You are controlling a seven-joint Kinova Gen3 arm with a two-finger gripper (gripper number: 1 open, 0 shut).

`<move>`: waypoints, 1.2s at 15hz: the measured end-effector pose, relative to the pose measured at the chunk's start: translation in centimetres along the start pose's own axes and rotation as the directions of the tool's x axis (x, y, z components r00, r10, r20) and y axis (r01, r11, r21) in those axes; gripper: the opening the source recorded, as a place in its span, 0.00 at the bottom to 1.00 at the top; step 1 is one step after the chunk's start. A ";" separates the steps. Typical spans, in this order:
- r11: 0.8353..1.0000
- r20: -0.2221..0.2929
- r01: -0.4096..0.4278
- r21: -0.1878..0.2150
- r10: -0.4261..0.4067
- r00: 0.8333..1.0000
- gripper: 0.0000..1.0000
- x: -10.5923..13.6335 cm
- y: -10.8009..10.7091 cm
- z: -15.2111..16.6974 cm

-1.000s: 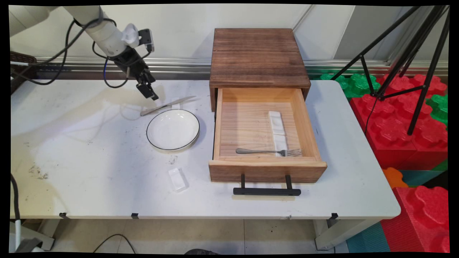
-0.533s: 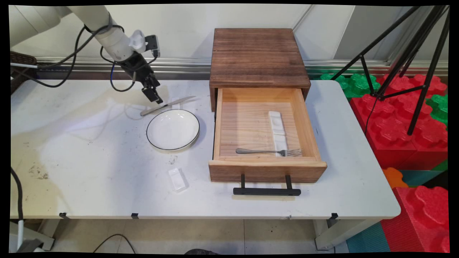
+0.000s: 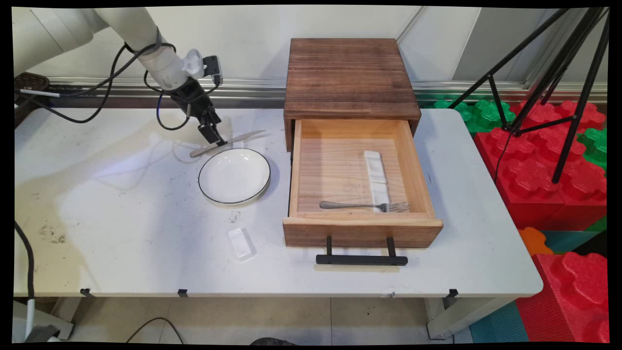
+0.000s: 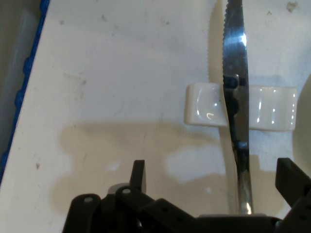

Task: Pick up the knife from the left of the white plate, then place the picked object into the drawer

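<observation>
The robot's gripper should set the metal table knife in the open drawer with the fork, so next it should grab the knife by its handle.
A silver knife lies on the white table, its serrated blade propped on a small white rest. My gripper hangs low over the knife's handle end, just behind a white plate with a black rim. In the hand view the gripper is open. The knife runs up between the fingers, nearer the right finger. Nothing is held.
A wooden cabinet stands at the back with its drawer pulled out, holding a fork and two white rests end to end. Another small white rest lies near the table's front. A black tripod and red foam blocks stand on the right.
The gripper has moved down and a little right, from higher up behind the knife's handle to just over its handle end. Nothing on the table has shifted.
</observation>
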 end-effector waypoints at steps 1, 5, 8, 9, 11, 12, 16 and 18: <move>1.000 0.000 0.001 -0.001 -0.001 1.000 1.00 0.0 0.0 0.1; 1.000 0.000 0.009 -0.006 -0.009 1.000 1.00 0.0 0.0 0.7; 1.000 -0.001 0.015 -0.010 -0.015 1.000 1.00 0.0 0.2 1.1; 1.000 -0.002 0.017 -0.011 -0.017 1.000 0.00 0.0 0.3 1.1; 1.000 -0.002 0.021 -0.012 -0.021 1.000 0.00 0.0 0.5 1.1; 1.000 -0.003 0.023 -0.012 -0.023 1.000 0.00 0.0 0.6 1.1; 0.999 -0.003 0.030 -0.015 -0.030 1.000 0.00 -0.3 1.2 0.9; 0.999 -0.002 0.036 -0.013 -0.036 0.999 0.00 -0.6 1.5 0.7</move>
